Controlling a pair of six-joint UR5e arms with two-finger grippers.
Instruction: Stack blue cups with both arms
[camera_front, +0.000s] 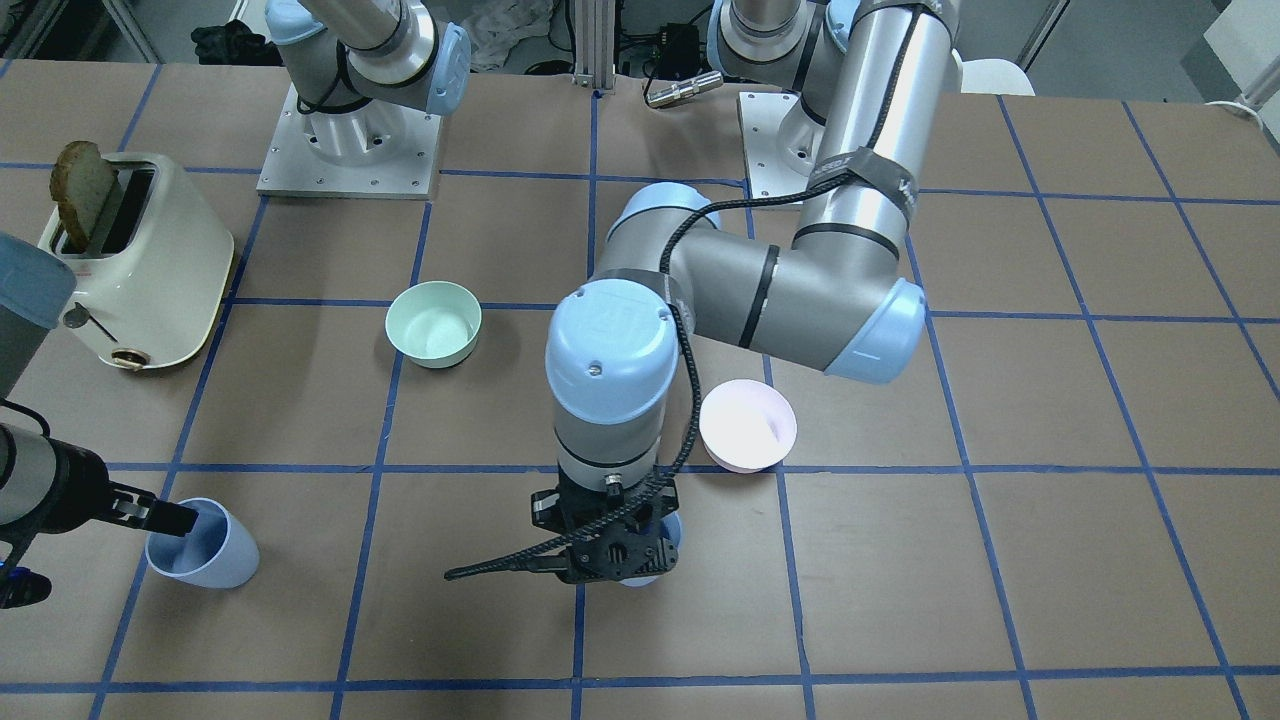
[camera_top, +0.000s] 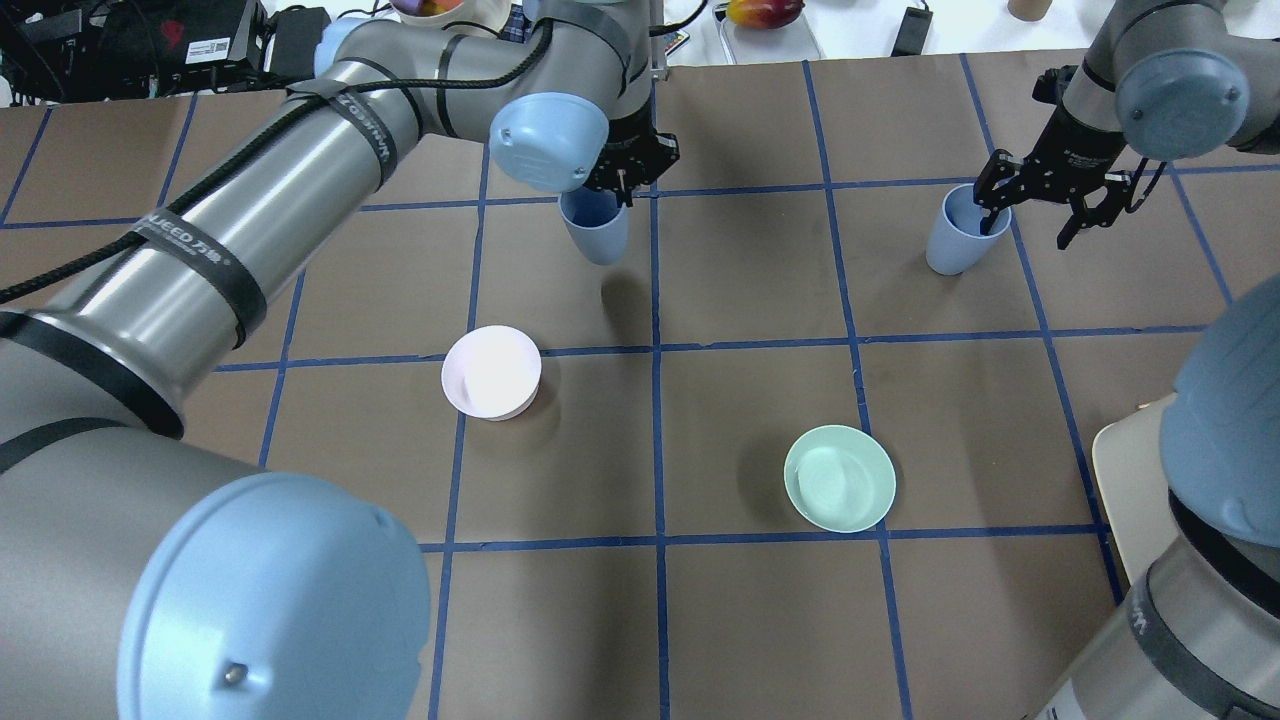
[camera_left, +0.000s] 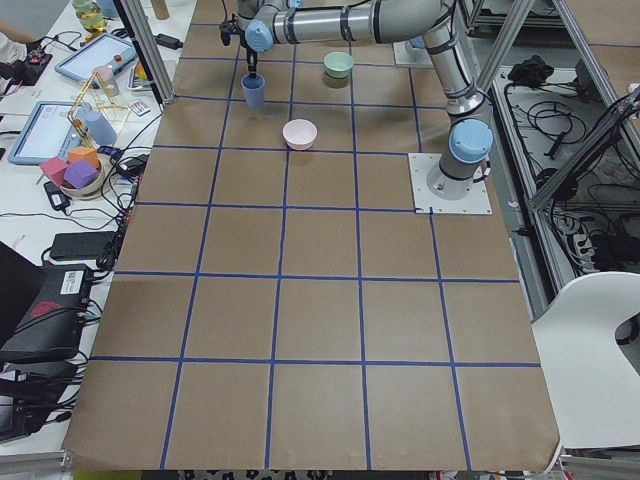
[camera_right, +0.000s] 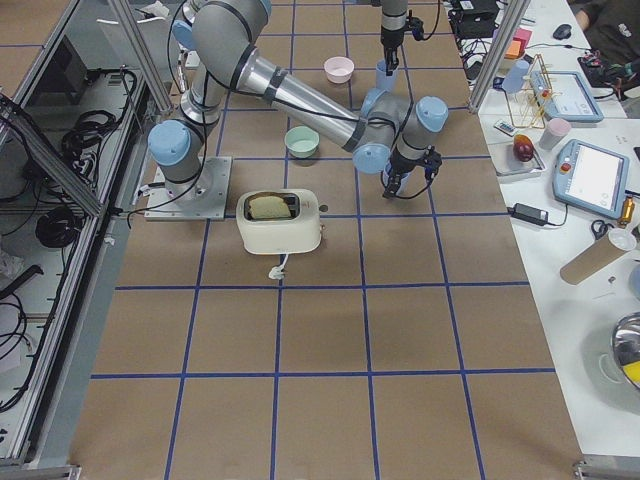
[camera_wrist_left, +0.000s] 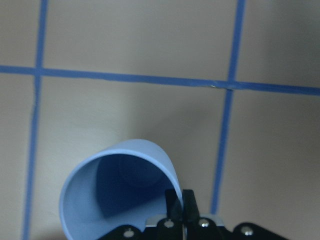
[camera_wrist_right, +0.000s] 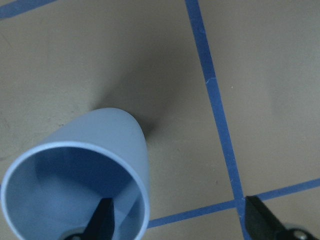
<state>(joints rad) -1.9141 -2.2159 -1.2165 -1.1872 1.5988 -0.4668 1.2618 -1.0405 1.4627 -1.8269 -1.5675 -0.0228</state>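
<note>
My right gripper pinches the blue cup by its rim (camera_front: 206, 503) (camera_wrist_right: 131, 172) next. Then it stacks this blue cup into the other one.
Two periwinkle-blue cups are apart at the far part of the table. My left gripper (camera_top: 620, 185) is shut on the rim of one blue cup (camera_top: 595, 228). The left wrist view shows both fingers (camera_wrist_left: 174, 200) pinching the cup's wall (camera_wrist_left: 120, 175). In the front view the gripper (camera_front: 615, 560) hides most of this cup. It is lifted off the table. My right gripper (camera_top: 1030, 225) is open at the other blue cup (camera_top: 955, 238). One finger (camera_wrist_right: 102, 220) is inside this cup (camera_wrist_right: 75, 165) and the other is outside.
A pale pink bowl (camera_top: 491, 372) and a mint-green bowl (camera_top: 840, 478) sit nearer the robot, between the arms. A cream toaster (camera_front: 135, 265) with a slice of toast stands on the robot's right side. Blue tape lines grid the brown table.
</note>
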